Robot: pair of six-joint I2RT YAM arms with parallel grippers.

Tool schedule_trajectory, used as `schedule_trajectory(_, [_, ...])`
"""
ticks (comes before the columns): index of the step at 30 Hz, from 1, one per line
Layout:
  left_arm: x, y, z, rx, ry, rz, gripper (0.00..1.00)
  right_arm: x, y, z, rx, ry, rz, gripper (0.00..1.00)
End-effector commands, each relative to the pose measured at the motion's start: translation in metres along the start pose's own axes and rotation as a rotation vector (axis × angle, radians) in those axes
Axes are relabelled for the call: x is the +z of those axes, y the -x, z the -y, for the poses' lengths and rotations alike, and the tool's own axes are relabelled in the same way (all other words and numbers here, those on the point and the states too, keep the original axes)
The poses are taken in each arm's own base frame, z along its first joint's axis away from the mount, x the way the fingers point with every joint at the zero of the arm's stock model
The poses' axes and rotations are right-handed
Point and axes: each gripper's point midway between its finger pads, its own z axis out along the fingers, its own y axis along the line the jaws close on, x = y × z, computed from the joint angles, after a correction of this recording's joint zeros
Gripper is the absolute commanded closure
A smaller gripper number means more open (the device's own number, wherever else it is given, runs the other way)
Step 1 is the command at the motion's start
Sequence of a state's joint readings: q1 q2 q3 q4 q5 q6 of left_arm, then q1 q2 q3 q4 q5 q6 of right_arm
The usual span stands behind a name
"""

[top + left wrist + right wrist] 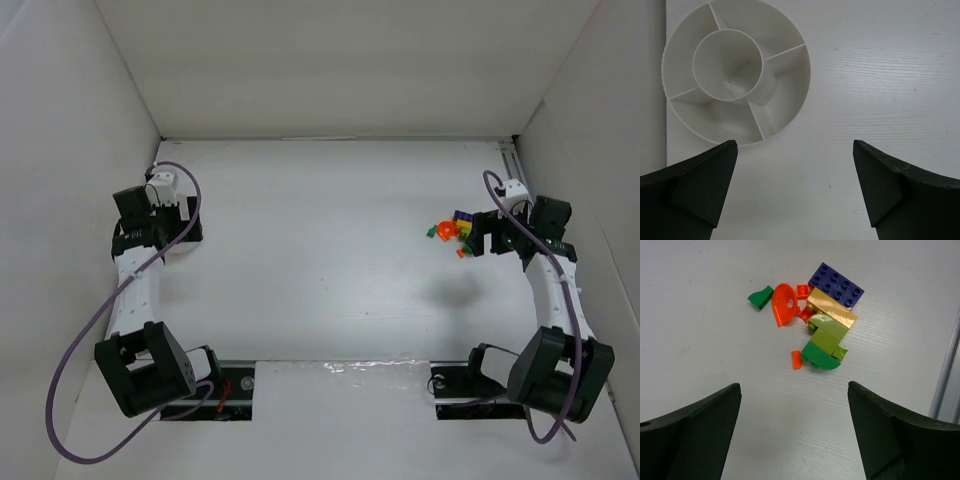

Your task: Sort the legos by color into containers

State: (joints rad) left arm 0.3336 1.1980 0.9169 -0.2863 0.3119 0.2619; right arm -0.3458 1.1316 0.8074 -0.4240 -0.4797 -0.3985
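My right gripper pinches the orange rounded piece (784, 304) by one side edge next, since its opposite side stays free for a handover to my left gripper.
The legos lie in one small pile (453, 231) on the white table at the right. In the right wrist view I see a purple-blue brick (836, 286), a yellow one (832, 310), a lime one (829, 332), a green one (819, 356), an orange rounded piece (784, 304) and a small orange bit (797, 359). My right gripper (794, 387) is open and empty, just short of the pile; it also shows in the top view (490, 236). The container (735, 70) is a round white dish with a centre cup and several empty compartments. My left gripper (794, 150) is open and empty, just beside it.
White walls close in the table on the left, back and right. A metal rail (947, 370) runs along the right wall next to the pile. The container sits close to the left wall (652, 75). Purple cables (70, 360) loop from both arms.
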Motion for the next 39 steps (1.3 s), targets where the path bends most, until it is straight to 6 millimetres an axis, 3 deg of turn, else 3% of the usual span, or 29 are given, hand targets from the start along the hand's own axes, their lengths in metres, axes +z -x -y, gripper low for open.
schedule_trajectory(1, [-0.006,0.013,0.001,0.038,-0.01,0.034,0.0,0.002,0.027,-0.001,-0.078,0.066,0.037,0.09])
schedule_trajectory(4, [-0.006,0.014,0.004,0.047,-0.031,0.039,0.0,0.013,0.035,-0.017,-0.129,0.16,0.023,0.17])
schedule_trajectory(6, [-0.006,0.018,0.005,0.044,-0.044,0.029,0.0,0.025,0.043,-0.035,-0.194,0.222,0.011,0.27])
schedule_trajectory(7, [-0.007,0.022,0.007,0.047,-0.054,0.04,0.0,0.028,0.057,-0.04,-0.233,0.24,0.022,0.32])
schedule_trajectory(8, [-0.005,0.019,0.006,0.05,-0.059,0.021,0.0,0.041,0.053,-0.041,-0.26,0.262,-0.013,0.42])
schedule_trajectory(10, [-0.004,0.024,0.007,0.049,-0.07,0.022,0.0,0.054,0.056,-0.054,-0.286,0.304,-0.044,0.51])
schedule_trajectory(13, [-0.004,0.031,0.007,0.062,-0.076,0.034,0.0,0.081,0.06,-0.057,-0.327,0.325,-0.114,0.63])
schedule_trajectory(14, [-0.004,0.031,0.007,0.062,-0.076,0.034,0.0,0.087,0.071,-0.051,-0.335,0.308,-0.106,0.66])
schedule_trajectory(16, [-0.004,0.031,0.007,0.059,-0.078,0.025,0.0,0.107,0.055,-0.049,-0.327,0.319,-0.181,0.73])
schedule_trajectory(17, [-0.005,0.036,0.006,0.071,-0.076,0.036,0.0,0.113,0.061,-0.042,-0.334,0.294,-0.184,0.74])
schedule_trajectory(18, [-0.007,0.037,0.006,0.071,-0.076,0.034,0.0,0.122,0.051,-0.039,-0.322,0.295,-0.223,0.74])
schedule_trajectory(25, [-0.003,0.035,0.007,0.065,-0.089,0.018,0.0,0.142,0.04,-0.022,-0.332,0.229,-0.304,0.74])
schedule_trajectory(39, [0.004,0.039,0.008,0.052,-0.11,0.012,0.0,0.147,0.021,-0.013,-0.326,0.218,-0.409,0.68])
